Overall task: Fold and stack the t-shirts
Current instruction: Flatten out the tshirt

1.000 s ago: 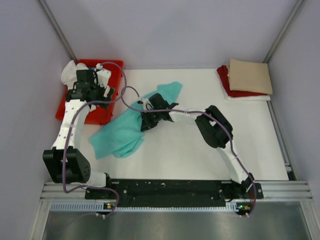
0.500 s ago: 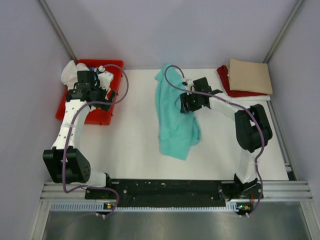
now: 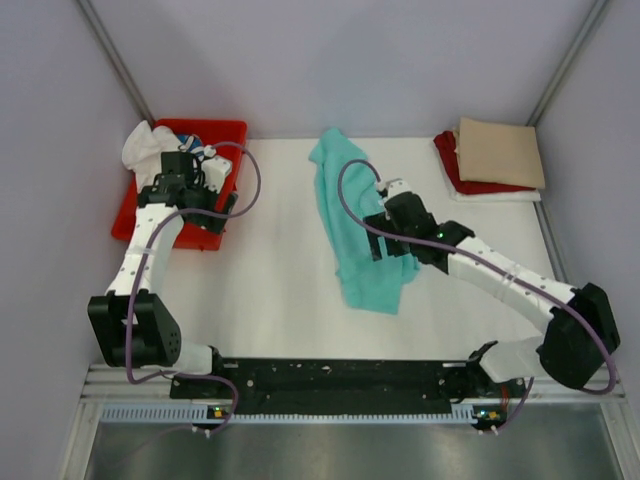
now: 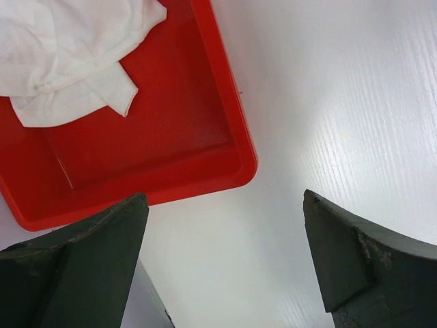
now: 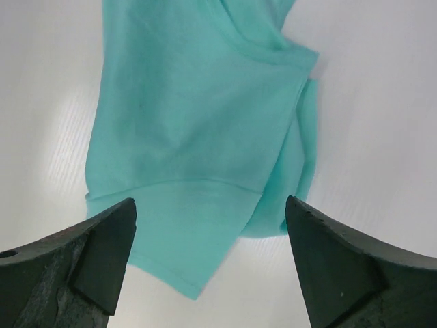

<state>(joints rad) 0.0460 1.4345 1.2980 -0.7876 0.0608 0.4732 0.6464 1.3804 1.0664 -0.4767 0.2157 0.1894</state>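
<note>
My right gripper is to grab the teal t-shirt's near end next, at its seam on the t-shirt's edge facing the red tray, to stretch it open for folding.
The teal t-shirt (image 3: 355,225) lies stretched out lengthwise on the middle of the white table, rumpled, its hem (image 5: 184,266) toward the near side. My right gripper (image 3: 392,252) hovers open over its lower right part, holding nothing; in the right wrist view the gripper (image 5: 209,205) has cloth lying free beneath it. At the back right a folded tan t-shirt (image 3: 500,150) tops a dark red one (image 3: 448,158) and a white one (image 3: 500,196). A crumpled white t-shirt (image 3: 145,145) (image 4: 68,55) sits in the red tray. My left gripper (image 3: 222,200) (image 4: 224,205) stands open and empty above the tray's near right corner.
The red plastic tray (image 3: 228,135) (image 4: 157,157) stands at the back left, and a bit of blue cloth (image 3: 187,140) shows in it beside the white shirt. Grey walls close in the table on three sides. Purple cables loop over both arms.
My right gripper dragged the teal shirt from left of centre to the middle, laid it out lengthwise, then opened and let it go, drawing back toward the near side. The left arm barely moved.
</note>
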